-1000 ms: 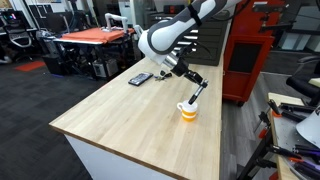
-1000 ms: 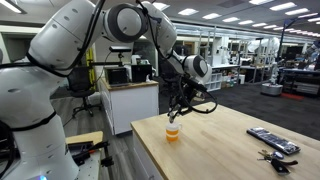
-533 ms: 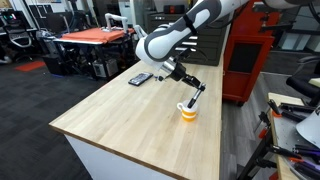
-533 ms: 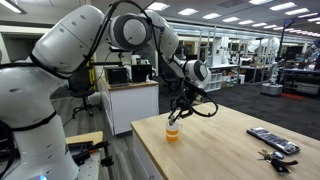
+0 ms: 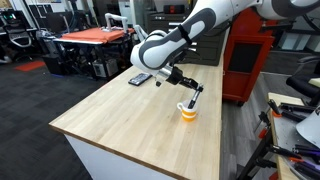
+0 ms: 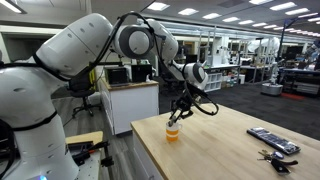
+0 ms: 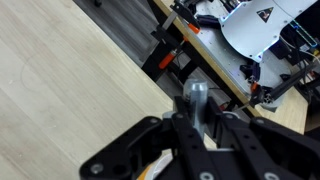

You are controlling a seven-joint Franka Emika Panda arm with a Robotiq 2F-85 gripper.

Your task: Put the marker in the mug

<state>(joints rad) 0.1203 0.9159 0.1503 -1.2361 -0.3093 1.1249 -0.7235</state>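
Observation:
The marker's lower end is at the mug's opening. My gripper should open, as the marker would fall into the mug (image 5: 188, 111).
The mug (image 5: 188, 111), white above and yellow-orange below, stands on the wooden table near its right edge; it also shows in an exterior view (image 6: 173, 131). My gripper (image 5: 192, 90) hangs right above it, shut on the marker (image 5: 194, 96), whose lower end reaches down to the mug's mouth. In the wrist view the gripper (image 7: 196, 118) is clamped on the marker's grey end (image 7: 197, 98), and a sliver of the mug's yellow side (image 7: 152, 168) shows below the fingers.
A flat black device (image 5: 140, 78) and a short dark object (image 5: 159, 81) lie on the table behind the arm. A remote-like device (image 6: 272, 140) and small items lie at the table's other end. A red cabinet (image 5: 245, 50) stands beyond the table edge.
The gripper with the marker has lowered slightly toward the mug's mouth, and the arm's elbow has shifted. The mug has not moved.

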